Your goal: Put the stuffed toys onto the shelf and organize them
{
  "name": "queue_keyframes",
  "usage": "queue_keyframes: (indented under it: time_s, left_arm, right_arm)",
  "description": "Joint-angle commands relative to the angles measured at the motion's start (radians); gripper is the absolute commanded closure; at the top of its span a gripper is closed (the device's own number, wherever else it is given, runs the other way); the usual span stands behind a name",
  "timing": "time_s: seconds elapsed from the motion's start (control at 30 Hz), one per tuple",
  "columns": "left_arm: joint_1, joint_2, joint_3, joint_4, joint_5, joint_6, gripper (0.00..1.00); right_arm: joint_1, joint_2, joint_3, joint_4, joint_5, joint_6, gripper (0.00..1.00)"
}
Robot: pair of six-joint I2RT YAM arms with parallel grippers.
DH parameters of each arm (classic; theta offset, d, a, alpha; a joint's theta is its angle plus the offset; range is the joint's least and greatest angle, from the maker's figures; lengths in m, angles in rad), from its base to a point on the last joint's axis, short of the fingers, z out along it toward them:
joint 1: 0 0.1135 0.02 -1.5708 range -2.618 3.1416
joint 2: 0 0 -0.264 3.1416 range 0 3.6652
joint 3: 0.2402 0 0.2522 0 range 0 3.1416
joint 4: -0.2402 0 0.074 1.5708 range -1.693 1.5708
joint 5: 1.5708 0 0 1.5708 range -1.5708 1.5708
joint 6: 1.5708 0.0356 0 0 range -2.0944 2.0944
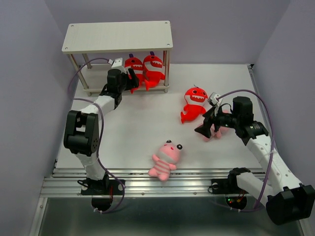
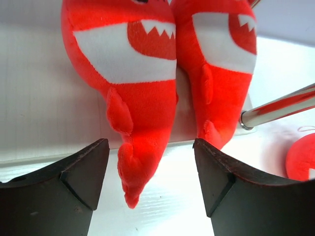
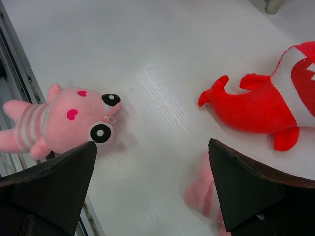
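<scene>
Next, my right gripper grabs the red shark on the tabletop by its head (image 1: 196,96) (image 3: 301,82), so the tail stays free for my left gripper to grab and shelve.
The shelf (image 1: 118,37) stands at the back left. Two red sharks (image 1: 134,69) (image 1: 153,70) stand side by side on its lower board (image 2: 39,98). My left gripper (image 1: 129,78) is right in front of them, open. In the left wrist view the left shark's (image 2: 133,73) tail hangs between the fingers of the gripper (image 2: 150,167) without touching either. A third red shark (image 1: 194,103) lies on the table. One pink toy (image 1: 165,158) lies near the front edge. A second pink toy (image 3: 204,191) is half hidden under my open right gripper (image 3: 152,172).
A thin metal shelf leg (image 2: 280,108) stands just right of the two sharks. The shelf's top board is bare. Purple walls close in the back and sides. A metal rail (image 1: 162,186) runs along the table's front edge.
</scene>
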Motion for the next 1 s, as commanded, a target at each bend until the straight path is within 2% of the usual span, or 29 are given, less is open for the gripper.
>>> queue_keyframes:
  time_s: [0.0,0.13,0.33,0.43,0.57,0.67,0.87,0.97]
  left_arm:
    - [0.001,-0.109,-0.025,0.019,-0.029,0.003,0.19]
    - [0.012,-0.158,-0.044,-0.025,-0.069,0.003,0.19]
    - [0.024,-0.331,-0.139,-0.079,-0.089,0.017,0.18]
    - [0.024,-0.461,-0.212,-0.104,-0.069,0.012,0.15]
    - [0.031,-0.717,-0.300,-0.191,0.006,-0.002,0.12]
    - [0.034,-0.906,-0.415,-0.226,0.076,-0.019,0.01]
    - [0.032,-1.230,-0.561,-0.260,0.107,-0.032,0.01]
    - [0.032,-1.330,-0.608,-0.282,0.118,-0.016,0.01]
  right_arm:
    - [-0.005,0.000,-0.016,0.047,0.009,-0.017,0.00]
    - [-0.005,0.000,-0.016,0.049,0.017,-0.020,0.00]
    - [-0.005,0.008,-0.017,0.047,0.041,-0.028,0.00]
    - [-0.005,0.014,-0.014,0.050,0.084,-0.031,0.00]
    - [-0.005,0.051,-0.013,0.078,0.124,-0.008,0.00]
    - [-0.005,0.141,0.057,0.100,0.165,0.061,0.00]
    - [-0.005,0.357,0.243,0.118,0.352,0.188,0.00]
    - [-0.005,0.488,0.352,0.130,0.447,0.265,0.00]
